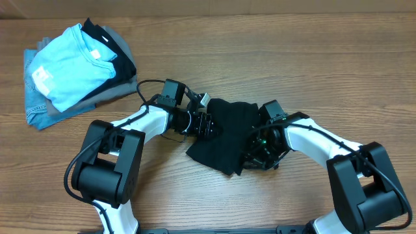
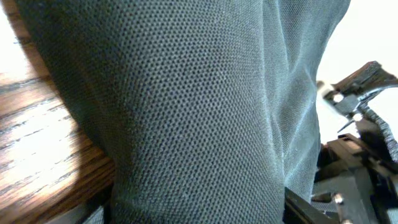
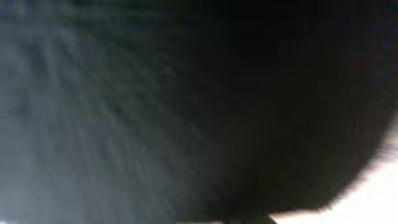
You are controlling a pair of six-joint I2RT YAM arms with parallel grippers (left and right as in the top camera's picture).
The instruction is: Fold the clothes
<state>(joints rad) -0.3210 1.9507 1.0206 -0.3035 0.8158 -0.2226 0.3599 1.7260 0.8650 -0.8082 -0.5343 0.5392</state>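
Note:
I need to carry the black shirt over and lay it on the pile, so my left gripper should next grab the shirt's edge that faces the folded garments.
The clothes (image 1: 227, 133), a black shirt, lie folded into a compact, fairly smooth bundle at the middle of the wooden table (image 1: 305, 58). My left gripper (image 1: 209, 125) is at the bundle's left edge. In the left wrist view the black mesh cloth (image 2: 186, 112) fills the whole space between the fingers (image 2: 305, 208), and how far the jaws have come together is hidden. My right gripper (image 1: 255, 151) is sunk into the bundle's right side, where the cloth gathers up to it. Dark blurred cloth (image 3: 186, 93) covers the right wrist view and hides its fingers.
A pile of folded garments sits at the back left, a light blue T-shirt (image 1: 68, 65) on top and grey and denim pieces (image 1: 39, 110) under it. Both white arms reach in from the front edge. Parts of the right arm (image 2: 364, 93) show beyond the cloth.

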